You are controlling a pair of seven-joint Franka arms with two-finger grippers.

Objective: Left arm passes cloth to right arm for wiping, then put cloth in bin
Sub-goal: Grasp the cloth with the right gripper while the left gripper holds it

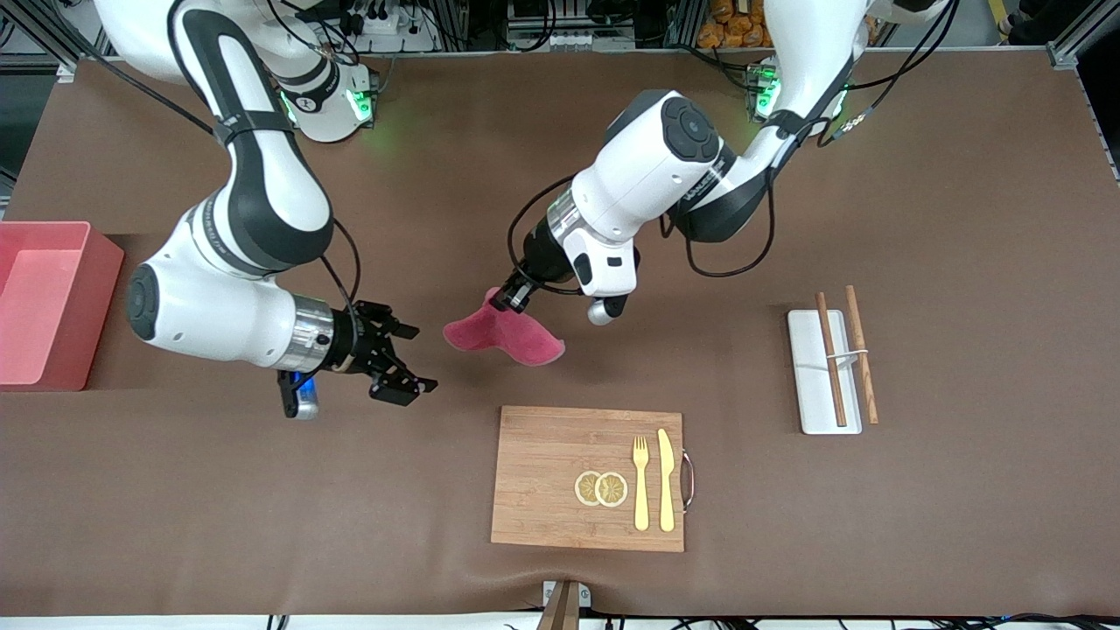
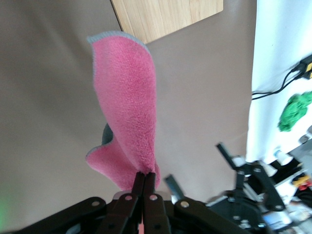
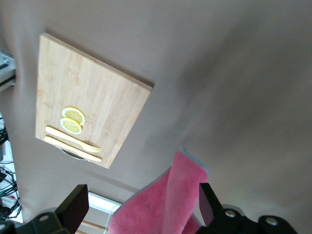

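Observation:
I will grab the loose hanging folds of the pink cloth with my right gripper next. Then it can take over the wiping before putting the cloth in the pink bin.
The crimson-pink cloth hangs in the air over the table, a little farther from the front camera than the wooden board. My left gripper is shut on its upper corner; the left wrist view shows the fingers pinched together on the cloth. My right gripper is open, level with the cloth and just beside it, toward the right arm's end. In the right wrist view the cloth shows between the spread fingers of that gripper, untouched. The pink bin stands at the right arm's end of the table.
A wooden board with two lemon slices, a yellow fork and a knife lies near the table's front edge. A flat white tray with two wooden chopsticks sits toward the left arm's end.

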